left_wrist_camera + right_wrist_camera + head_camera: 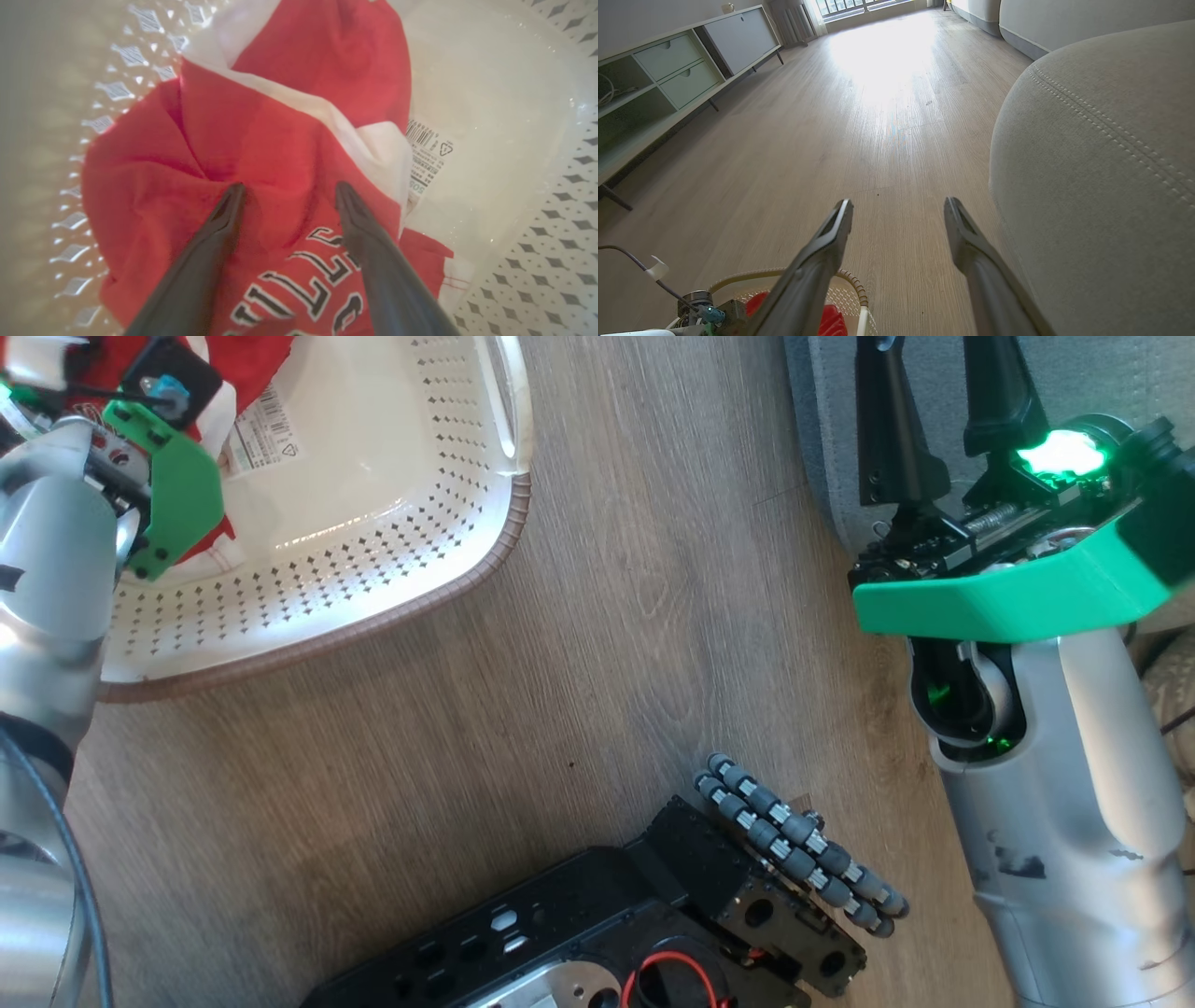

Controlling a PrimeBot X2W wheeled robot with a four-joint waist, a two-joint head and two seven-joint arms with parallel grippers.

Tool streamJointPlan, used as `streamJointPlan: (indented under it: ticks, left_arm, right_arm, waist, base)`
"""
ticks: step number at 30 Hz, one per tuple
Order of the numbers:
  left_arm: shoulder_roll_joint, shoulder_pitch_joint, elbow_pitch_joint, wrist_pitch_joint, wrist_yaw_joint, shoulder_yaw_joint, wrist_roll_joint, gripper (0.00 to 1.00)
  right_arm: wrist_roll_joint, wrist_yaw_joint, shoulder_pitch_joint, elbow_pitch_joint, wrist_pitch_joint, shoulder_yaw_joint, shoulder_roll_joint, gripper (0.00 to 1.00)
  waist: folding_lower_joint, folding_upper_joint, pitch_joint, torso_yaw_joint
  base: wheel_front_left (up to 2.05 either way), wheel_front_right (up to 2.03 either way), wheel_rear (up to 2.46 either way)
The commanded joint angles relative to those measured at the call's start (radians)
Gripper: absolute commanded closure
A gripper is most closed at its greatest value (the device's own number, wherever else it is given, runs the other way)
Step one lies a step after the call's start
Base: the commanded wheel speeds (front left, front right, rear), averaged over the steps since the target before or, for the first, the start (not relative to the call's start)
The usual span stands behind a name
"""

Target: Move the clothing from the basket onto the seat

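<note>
The red clothing point(261, 140) should next be grabbed by my left gripper at the raised fold point(288, 219) beside its lettering, because the rest lies slack and bunched in the basket.
Red clothing point(261, 140) with white trim and black-and-white lettering lies bunched in one end of the cream perforated basket point(537, 224). My left gripper point(289, 186) is open, both fingertips down on the red cloth with a fold between them. In the head view the basket point(392, 588) sits at the upper left with the clothing point(252, 359) under my left wrist. My right gripper point(938, 373) is open and holds nothing, beside the rounded edge of the grey seat point(826, 439). The right wrist view has the right gripper point(899, 205) above the floor and the seat point(1101, 163) close on its right.
A label sticker point(427, 158) shows on the bare basket floor. Wooden floor point(607, 616) lies between basket and seat. My black base and its roller wheel point(794, 845) are at the bottom. A low grey cabinet point(668, 79) lines the left wall in the right wrist view.
</note>
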Motion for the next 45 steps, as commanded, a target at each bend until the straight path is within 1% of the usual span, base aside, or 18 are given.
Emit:
streamJointPlan:
  ticks: [1, 7, 12, 13, 14, 15, 23, 27, 30, 36, 42, 43, 45]
  left_arm:
    - [0.023, -0.013, 0.004, 0.025, 0.011, -0.004, 0.016, 0.0]
    - [0.014, -0.032, 0.035, 0.103, 0.027, -0.074, 0.075, 0.0]
    - [0.008, -0.035, 0.047, 0.127, 0.035, -0.099, 0.086, 0.0]
    - [0.007, -0.035, 0.048, 0.128, 0.036, -0.1, 0.084, 0.06]
    - [0.005, -0.034, 0.049, 0.128, 0.038, -0.1, 0.081, 0.58]
    - [0.004, -0.032, 0.051, 0.128, 0.039, -0.1, 0.077, 1.0]
    - [0.001, -0.011, 0.056, 0.094, 0.046, -0.087, 0.038, 1.0]
    - [-0.02, 0.006, 0.052, 0.045, 0.048, -0.073, 0.005, 1.0]
    - [-0.048, 0.024, 0.047, -0.001, 0.043, -0.059, -0.026, 1.0]
    - [-0.127, 0.053, 0.045, -0.07, 0.032, -0.04, -0.079, 1.0]
    - [-0.196, 0.091, 0.045, -0.127, 0.018, -0.022, -0.131, 1.0]
    - [-0.212, 0.104, 0.041, -0.141, 0.013, -0.016, -0.149, 1.0]
    - [-0.226, 0.119, 0.032, -0.153, 0.009, -0.004, -0.172, 1.0]
  right_arm:
    - [0.013, 0.0, 0.04, -0.032, -0.006, 0.009, 0.006, 0.0]
    - [0.017, 0.0, 0.046, -0.036, -0.006, 0.006, 0.006, 0.0]
    - [0.02, 0.0, 0.05, -0.035, -0.006, 0.006, 0.006, 0.0]
    - [0.02, 0.0, 0.05, -0.035, -0.006, 0.006, 0.006, 0.0]
    - [0.02, 0.0, 0.05, -0.035, -0.006, 0.005, 0.006, 0.0]
    - [0.02, 0.0, 0.049, -0.035, -0.006, 0.004, 0.006, 0.0]
    - [0.016, 0.0, 0.03, -0.024, -0.006, 0.0, 0.006, 0.0]
    - [0.002, 0.0, 0.023, -0.013, -0.006, -0.009, 0.006, 0.0]
    - [-0.019, 0.0, 0.023, -0.003, -0.006, -0.018, 0.006, 0.0]
    - [-0.074, 0.0, 0.031, 0.021, -0.006, -0.042, 0.006, 0.0]
    - [-0.127, 0.0, 0.038, 0.053, -0.006, -0.058, 0.006, 0.0]
    - [-0.144, 0.0, 0.042, 0.066, -0.006, -0.059, 0.006, 0.0]
    - [-0.159, 0.0, 0.048, 0.08, -0.006, -0.062, 0.006, 0.0]
  waist:
    - [0.0, 0.0, 0.001, 0.0]
    - [0.0, 0.0, 0.004, 0.002]
    - [0.0, 0.0, 0.004, 0.002]
    - [0.0, 0.0, 0.004, 0.002]
    - [0.0, 0.0, 0.004, 0.002]
    - [0.0, 0.0, 0.004, 0.002]
    - [0.0, 0.0, -0.008, 0.007]
    - [0.0, 0.0, -0.034, 0.03]
    - [0.0, 0.0, -0.065, 0.051]
    - [0.0, 0.0, -0.142, 0.108]
    - [0.0, 0.0, -0.229, 0.178]
    - [0.0, 0.0, -0.26, 0.2]
    - [0.0, 0.0, -0.292, 0.222]
  base:
    - [0.0, 0.0, 0.0]
    - [0.0, 0.0, 0.0]
    - [0.0, 0.0, 0.0]
    - [0.0, 0.0, 0.0]
    - [0.0, 0.0, 0.0]
    - [0.0, 0.0, 0.0]
    - [0.0, 0.0, 0.0]
    - [0.0, 0.0, 0.0]
    - [0.0, 0.0, 0.0]
    - [0.0, 0.0, 0.0]
    - [0.0, 0.0, 0.0]
    - [0.0, 0.0, 0.0]
    - [0.0, 0.0, 0.0]
